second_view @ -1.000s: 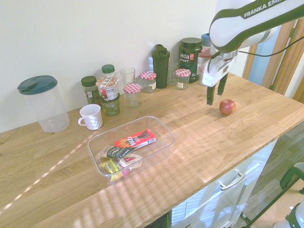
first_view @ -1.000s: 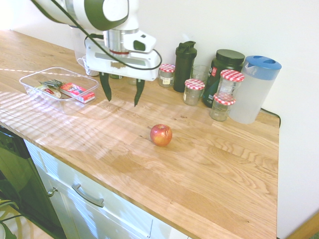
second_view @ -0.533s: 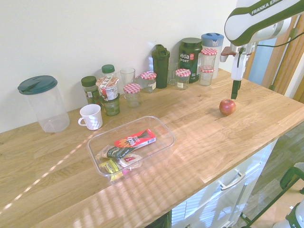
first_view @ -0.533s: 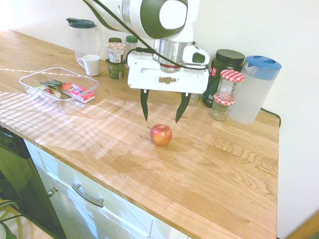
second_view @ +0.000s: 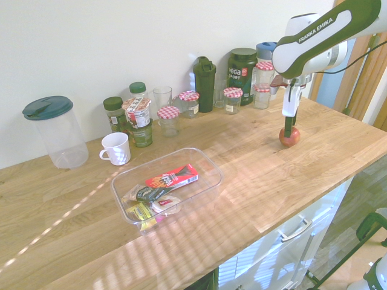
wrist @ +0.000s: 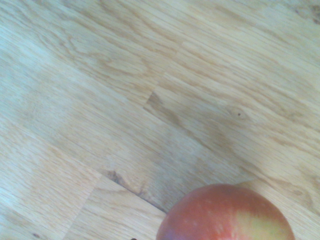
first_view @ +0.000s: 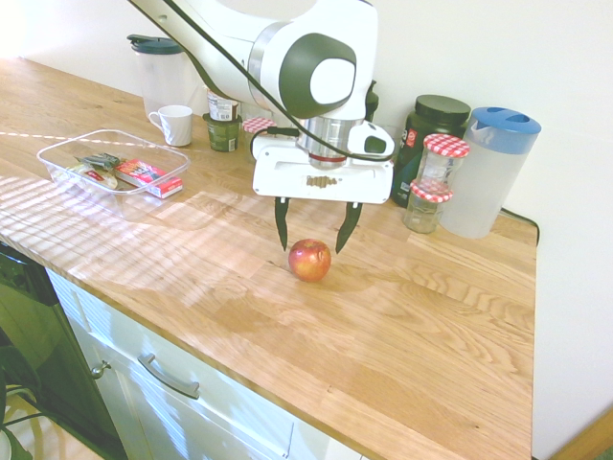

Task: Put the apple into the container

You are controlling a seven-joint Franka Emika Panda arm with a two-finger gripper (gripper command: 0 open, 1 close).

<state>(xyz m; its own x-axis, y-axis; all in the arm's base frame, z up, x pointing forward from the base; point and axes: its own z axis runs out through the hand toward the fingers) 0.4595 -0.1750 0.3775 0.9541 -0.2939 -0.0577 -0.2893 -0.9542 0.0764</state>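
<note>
My fingers are level with the top of the apple, above its widest part. They would miss the apple if I closed now, so my gripper needs to go lower first.
The red apple (first_view: 309, 260) with a yellowish patch rests on the wooden counter; the second exterior view has the apple (second_view: 289, 138) near the counter's right end. My gripper (first_view: 313, 240) is open, pointing straight down, one fingertip on each side of the apple's top, not touching it as far as I can tell. In the wrist view the apple (wrist: 226, 213) fills the lower edge over bare wood. The clear plastic container (first_view: 57, 153) sits far to the left, holding a red packet and other small snacks; it is the container (second_view: 208, 166) at mid-counter in the second exterior view.
Along the wall stand red-checked-lid jars (first_view: 444, 153), a blue-lidded pitcher (first_view: 488, 172), a dark tub (first_view: 436, 115), a black shaker (second_view: 204, 81), a white mug (first_view: 174, 124) and a dark-lidded pitcher (second_view: 54, 132). The counter's front edge (first_view: 211, 359) runs well clear of the apple.
The gripper travelled from near the container's side of the counter to right over the apple and came down, so its open fingers now flank the apple's top. The apple stayed put.
</note>
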